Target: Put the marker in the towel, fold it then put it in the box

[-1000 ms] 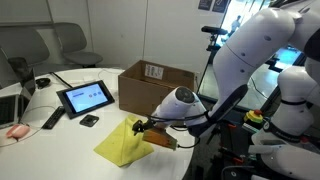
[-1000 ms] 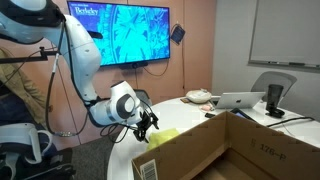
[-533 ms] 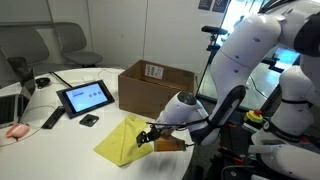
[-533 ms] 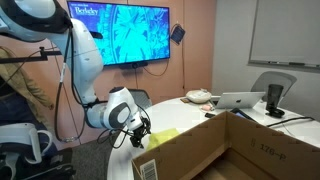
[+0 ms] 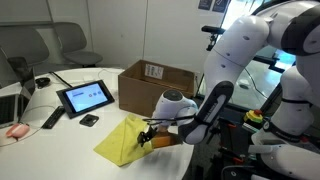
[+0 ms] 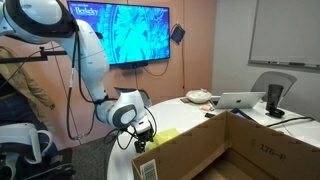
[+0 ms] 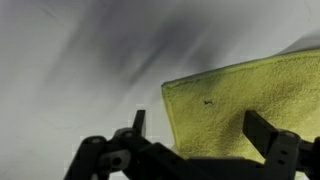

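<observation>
My gripper grabs the towel by its corner nearest the arm next, to fold the towel and leave the rest flat.
The pale yellow towel lies flat on the white table near its front edge; it also shows in an exterior view and fills the right of the wrist view. My gripper hangs low over the towel's corner nearest the arm, also seen in an exterior view. In the wrist view the gripper is open, one finger over bare table and the other over the cloth, with nothing between them. The brown cardboard box stands behind the towel, its flaps open. Markers lie on the whiteboard's ledge in the second exterior view.
A tablet, a black remote-like bar and a small dark object lie left of the towel. A pink item sits at the far left. A laptop is on the table's far side.
The arm has sunk lower and drawn the gripper closer to the towel's near corner. The jaws stayed open and the towel has not moved.
</observation>
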Controlling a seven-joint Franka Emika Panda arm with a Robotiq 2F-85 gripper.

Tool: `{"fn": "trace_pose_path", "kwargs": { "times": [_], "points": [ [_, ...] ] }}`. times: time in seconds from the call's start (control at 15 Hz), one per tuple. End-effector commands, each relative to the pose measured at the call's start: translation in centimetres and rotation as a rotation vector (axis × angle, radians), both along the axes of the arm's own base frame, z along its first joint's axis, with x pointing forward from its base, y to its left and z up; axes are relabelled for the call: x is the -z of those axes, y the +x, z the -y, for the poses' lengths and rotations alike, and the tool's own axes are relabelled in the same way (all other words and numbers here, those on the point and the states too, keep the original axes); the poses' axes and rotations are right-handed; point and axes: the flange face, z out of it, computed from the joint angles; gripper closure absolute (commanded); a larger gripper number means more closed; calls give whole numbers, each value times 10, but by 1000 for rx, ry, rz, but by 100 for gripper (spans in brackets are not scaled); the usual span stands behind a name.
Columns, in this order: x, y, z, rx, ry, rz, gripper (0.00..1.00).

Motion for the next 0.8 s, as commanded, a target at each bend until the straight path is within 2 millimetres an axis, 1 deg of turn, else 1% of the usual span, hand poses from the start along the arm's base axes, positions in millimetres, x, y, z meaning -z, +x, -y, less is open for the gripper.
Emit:
{"fn": "trace_pose_path", "kwargs": {
  "times": [0.0, 0.27, 0.53, 0.73],
  "points": [
    [4, 17, -7, -29, -26, -27, 0],
    [15, 23, -11, -47, -39, -63, 0],
    [31, 21, -12, -49, -46, -93, 0],
    [48, 19, -13, -47, -55, -120, 0]
  ]
}}
